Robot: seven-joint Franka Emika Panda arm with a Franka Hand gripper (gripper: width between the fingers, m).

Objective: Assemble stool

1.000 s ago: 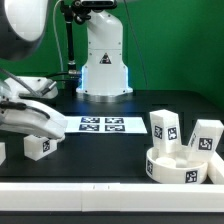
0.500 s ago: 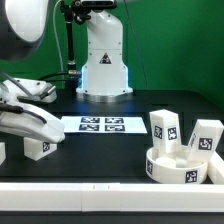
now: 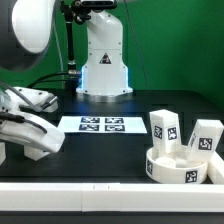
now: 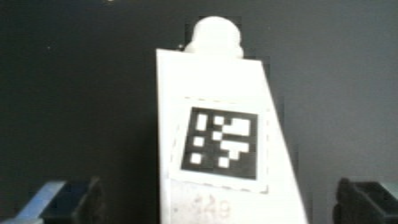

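Observation:
My gripper should close on the white block leg now. The fingers are on either side of the leg in the wrist view, so they would hold the leg.
In the wrist view a white block leg [image 4: 217, 110] with a black-and-white tag and a round peg at its far end lies on the black table. It lies between my gripper's [image 4: 214, 205] two dark fingertips [image 4: 64, 200], with a gap on each side, so the gripper is open. In the exterior view my gripper [image 3: 36, 142] is low over the table at the left and mostly hides that leg. The ring-shaped seat [image 3: 180, 166] sits at the front right. Two more legs [image 3: 164, 126] [image 3: 208, 136] stand in it, the left one upright and the right one tilted.
The marker board [image 3: 100, 124] lies flat in the middle of the table. The white robot base [image 3: 103, 65] stands behind it against a green backdrop. A white rail [image 3: 110, 186] runs along the table's front edge.
My gripper has moved down. It now sits over the left leg and covers it, where before the leg showed below and beside the hand.

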